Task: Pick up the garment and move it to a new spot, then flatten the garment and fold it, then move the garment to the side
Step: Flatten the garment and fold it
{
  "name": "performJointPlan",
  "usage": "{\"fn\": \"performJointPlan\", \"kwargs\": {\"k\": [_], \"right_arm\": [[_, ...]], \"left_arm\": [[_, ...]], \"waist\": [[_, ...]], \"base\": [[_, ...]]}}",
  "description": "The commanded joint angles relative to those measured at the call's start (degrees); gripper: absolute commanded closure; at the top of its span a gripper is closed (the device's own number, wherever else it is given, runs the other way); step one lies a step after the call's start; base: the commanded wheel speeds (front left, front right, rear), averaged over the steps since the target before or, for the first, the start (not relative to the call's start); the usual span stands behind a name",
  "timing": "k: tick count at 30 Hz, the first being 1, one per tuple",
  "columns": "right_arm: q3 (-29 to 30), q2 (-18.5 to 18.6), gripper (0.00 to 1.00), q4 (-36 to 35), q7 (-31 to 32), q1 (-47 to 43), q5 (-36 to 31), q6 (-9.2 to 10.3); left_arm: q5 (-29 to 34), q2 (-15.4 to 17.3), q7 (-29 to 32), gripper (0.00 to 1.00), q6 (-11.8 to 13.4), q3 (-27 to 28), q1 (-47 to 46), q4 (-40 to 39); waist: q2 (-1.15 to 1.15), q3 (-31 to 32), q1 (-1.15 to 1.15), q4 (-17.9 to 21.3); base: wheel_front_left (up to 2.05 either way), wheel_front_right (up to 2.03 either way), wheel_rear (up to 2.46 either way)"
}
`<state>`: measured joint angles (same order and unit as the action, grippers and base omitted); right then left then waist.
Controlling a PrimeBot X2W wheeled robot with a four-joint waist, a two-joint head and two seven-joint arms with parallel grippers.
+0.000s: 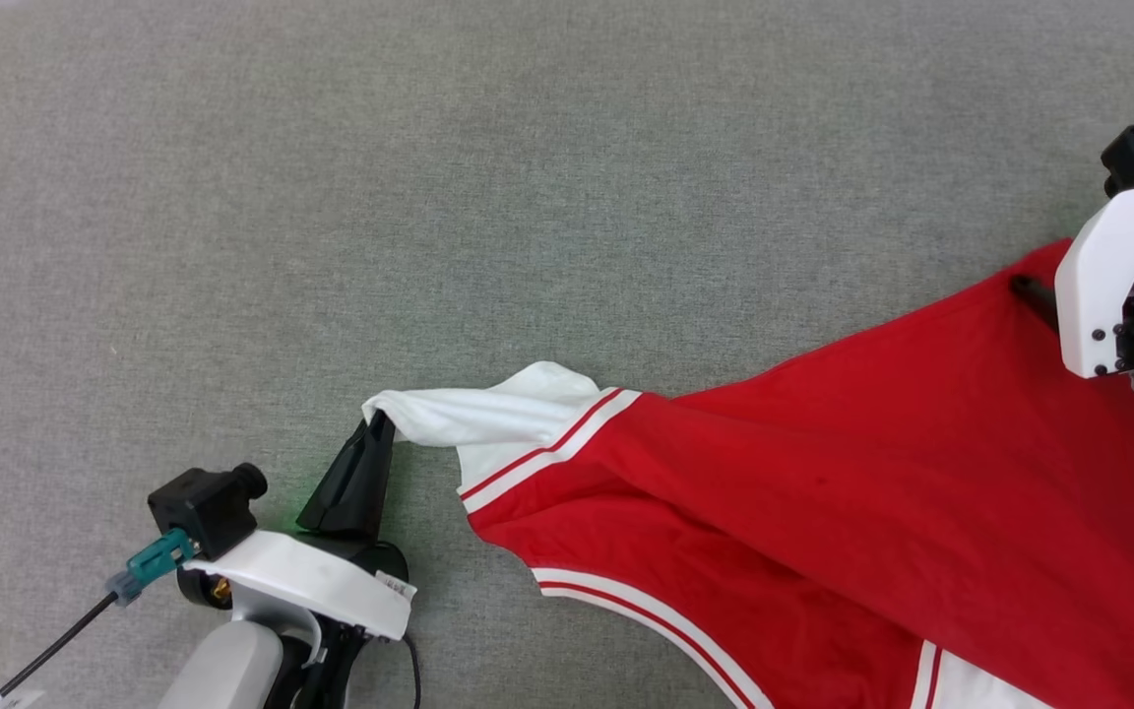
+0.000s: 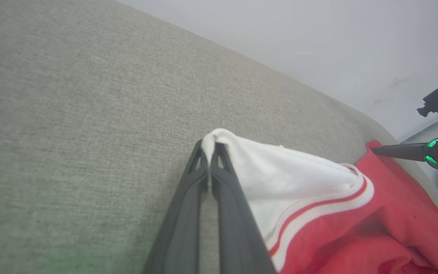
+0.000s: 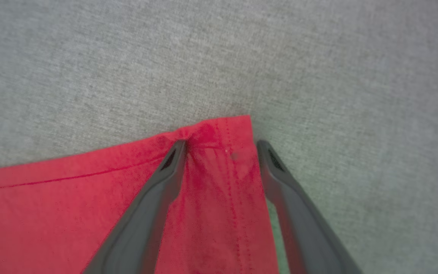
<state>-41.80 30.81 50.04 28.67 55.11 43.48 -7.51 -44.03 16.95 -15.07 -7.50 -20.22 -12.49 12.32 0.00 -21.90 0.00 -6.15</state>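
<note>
The red garment still lies in loose folds, so my right gripper will next grab the garment by its stitched hem corner (image 3: 231, 139), where free edges meet.
The garment (image 1: 823, 492), a red T-shirt with white sleeves and striped trim, lies stretched across the grey surface from centre to right. My left gripper (image 1: 377, 425) is shut on the tip of the white sleeve (image 2: 280, 179), its two fingers (image 2: 188, 213) pressed together around the cloth. My right gripper (image 3: 221, 144) stands open over the shirt's red hem corner (image 3: 226, 133), one finger on the cloth and the other just past its edge. In the head view the right gripper's white housing (image 1: 1108, 286) hides most of its fingers.
The grey fabric surface (image 1: 429, 197) stretches wide to the left and behind the shirt. A pale wall (image 2: 318, 38) rises beyond its far edge in the left wrist view.
</note>
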Motion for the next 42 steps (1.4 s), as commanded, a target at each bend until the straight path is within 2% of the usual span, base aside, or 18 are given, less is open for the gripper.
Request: {"fn": "performJointPlan", "kwargs": {"k": [1, 2, 9, 14, 19, 26, 32, 37, 42], "right_arm": [[-2.44, -1.2, 0.53, 1.4, 0.8, -2.35, 0.38, 0.03], [-2.79, -1.09, 1.0, 1.67, 0.48, -2.24, 0.98, 0.03], [-4.82, -0.26, 1.0, 3.08, -1.59, -0.95, 3.7, 0.07], [-4.12, -1.19, 1.0, 4.53, -5.04, -0.4, 6.26, 0.04], [-4.34, -1.67, 1.0, 3.21, -6.26, 0.75, 9.62, 0.04], [-3.75, 0.14, 1.0, -0.7, -7.49, 3.76, 14.87, 0.04], [-2.56, 1.11, 1.0, -3.54, -7.91, 7.82, 18.88, 0.04], [-3.12, 0.91, 1.0, -4.27, -8.5, 12.26, 18.96, 0.04], [-4.67, 0.29, 1.0, -5.03, -8.96, 17.44, 17.44, 0.04]], "left_arm": [[0.03, -0.18, -0.13, 1.0, 0.03, -0.19, -1.11, 0.12], [-0.04, -0.21, -0.13, 1.0, 0.03, -0.34, -1.18, 0.23], [-0.26, -0.09, -0.13, 1.0, 0.03, -0.06, -1.89, 0.83], [0.53, -0.33, -0.13, 1.0, 0.03, 1.23, -1.23, 0.72], [0.48, 0.85, -0.13, 1.0, 0.03, 2.65, -1.52, -0.67], [-0.09, 5.69, -0.13, 1.0, 0.03, 4.79, -4.89, -5.21], [0.34, 11.15, 2.19, 1.0, 0.03, 4.2, -13.04, -6.85], [0.52, 14.37, 6.16, 1.0, 0.03, 3.36, -21.01, -8.41], [0.53, 16.14, 10.64, 1.0, 0.04, 3.49, -30.18, -7.76]], "waist": [[0.0, -0.27, 0.0, -0.21], [0.0, -0.41, 0.0, -0.31], [0.0, -0.36, 0.0, -0.54], [0.0, 2.73, 0.0, 0.09], [0.0, 6.28, 0.0, 1.21], [0.0, 9.93, 0.0, 2.65], [0.0, 12.49, 0.0, 4.05], [0.0, 14.17, 0.0, 5.16], [0.0, 15.15, 0.0, 5.86]], "base": [[0.0, 0.0, 0.0], [0.0, 0.0, 0.0], [0.0, 0.0, 0.0], [0.0, 0.0, 0.0], [0.0, 0.0, 0.0], [0.0, 0.0, 0.0], [0.0, 0.0, 0.0], [0.0, 0.0, 0.0], [0.0, 0.0, 0.0]]}}
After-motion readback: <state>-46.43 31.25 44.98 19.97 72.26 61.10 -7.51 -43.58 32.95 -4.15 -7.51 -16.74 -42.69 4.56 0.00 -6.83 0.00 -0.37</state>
